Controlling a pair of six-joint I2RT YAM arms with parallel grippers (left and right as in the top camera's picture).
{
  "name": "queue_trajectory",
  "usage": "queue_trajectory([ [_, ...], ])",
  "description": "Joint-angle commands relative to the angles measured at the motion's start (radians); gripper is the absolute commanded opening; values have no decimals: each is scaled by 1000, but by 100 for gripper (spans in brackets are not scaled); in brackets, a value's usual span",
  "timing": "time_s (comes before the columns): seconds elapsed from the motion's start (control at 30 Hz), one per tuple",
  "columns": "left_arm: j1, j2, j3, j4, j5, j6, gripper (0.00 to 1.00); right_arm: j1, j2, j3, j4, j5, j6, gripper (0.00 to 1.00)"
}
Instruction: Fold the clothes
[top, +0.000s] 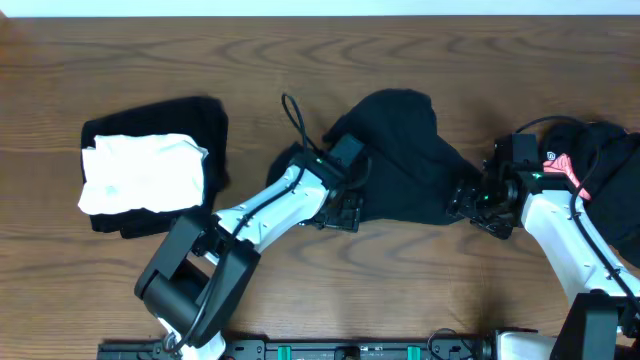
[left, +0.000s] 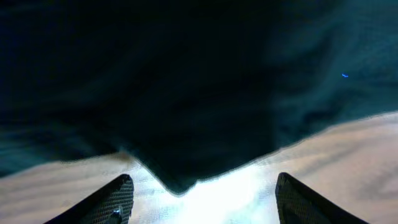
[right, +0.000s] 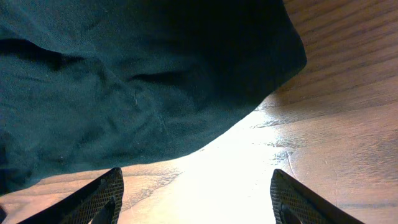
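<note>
The left gripper grabs the near-edge corner of the crumpled black garment (top: 400, 150) next, opposite the garment's edge at the right gripper, to stretch it open for folding.
A crumpled black garment (top: 400, 150) lies in the middle of the wooden table. My left gripper (top: 340, 212) sits at its near left edge, open and empty; in the left wrist view a corner of the dark cloth (left: 180, 112) hangs just ahead of the spread fingers (left: 202, 199). My right gripper (top: 468, 205) sits at the garment's right edge, open and empty; in the right wrist view the cloth's hem (right: 143, 81) lies ahead of the open fingers (right: 196, 199) on bare wood.
A folded stack stands at the left: a white garment (top: 142, 172) on a black one (top: 195, 120). A heap of dark clothes with a red-pink item (top: 566, 168) lies at the right edge. A black cable (top: 295, 118) loops above the left arm.
</note>
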Motion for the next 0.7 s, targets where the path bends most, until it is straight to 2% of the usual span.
queue_trajectory([
  [0.0,0,17,-34,40,-3,-71,75,-7,4,-2,1,-8,-7,73],
  [0.1,0,17,-49,72,-7,-103,73,-7,4,-2,0,-8,-8,73],
  [0.43,0,17,-51,111,-39,-106,45,-7,4,-2,-6,-7,-34,72],
  [0.5,0,17,-51,111,-40,-105,35,-7,4,-2,-6,1,-34,72],
  [0.57,0,17,-51,109,-40,-106,19,-7,4,-2,-7,16,-34,72],
  [0.6,0,17,-51,106,-40,-106,8,-7,4,-2,-7,31,-34,72],
  [0.67,0,17,-51,99,-40,-105,5,-7,4,-2,-7,45,-34,72],
])
